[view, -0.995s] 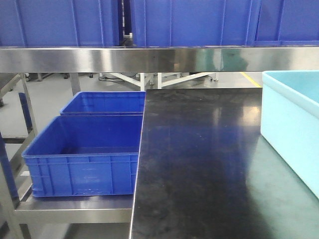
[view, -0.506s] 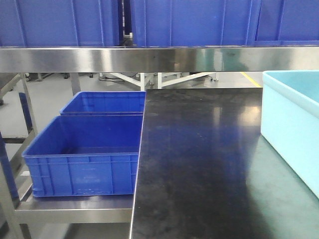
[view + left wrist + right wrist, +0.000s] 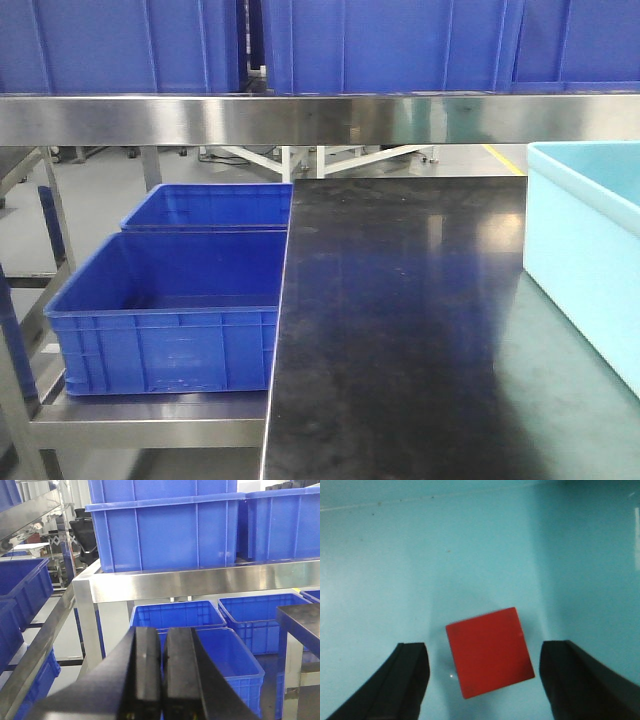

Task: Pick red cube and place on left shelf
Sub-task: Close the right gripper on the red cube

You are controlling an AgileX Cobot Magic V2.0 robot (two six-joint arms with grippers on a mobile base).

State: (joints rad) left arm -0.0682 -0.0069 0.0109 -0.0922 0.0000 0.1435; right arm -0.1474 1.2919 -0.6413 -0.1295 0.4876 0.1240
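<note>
I should next grab the red cube (image 3: pixel 489 652) with my right gripper by two opposite sides, so that I can place it on the left shelf.
The red cube (image 3: pixel 489 652) lies flat on the pale blue floor of a light blue bin (image 3: pixel 470 545), turned slightly askew. My right gripper (image 3: pixel 484 650) hangs open straight over it, one black finger (image 3: pixel 407 680) on each side and clear of the cube. In the left wrist view my left gripper (image 3: pixel 162 632) is shut with nothing between its pads, pointing at the left shelf (image 3: pixel 200 580), a steel rack with flat front rails. The front view shows that rack's rail (image 3: pixel 300 118) but neither gripper and no cube.
Blue crates (image 3: pixel 170 310) sit on the rack's lower tier and more blue crates (image 3: pixel 165 530) on the upper one. A black-topped workbench (image 3: pixel 400 320) fills the front view's middle. The light blue bin (image 3: pixel 590 260) stands on its right side.
</note>
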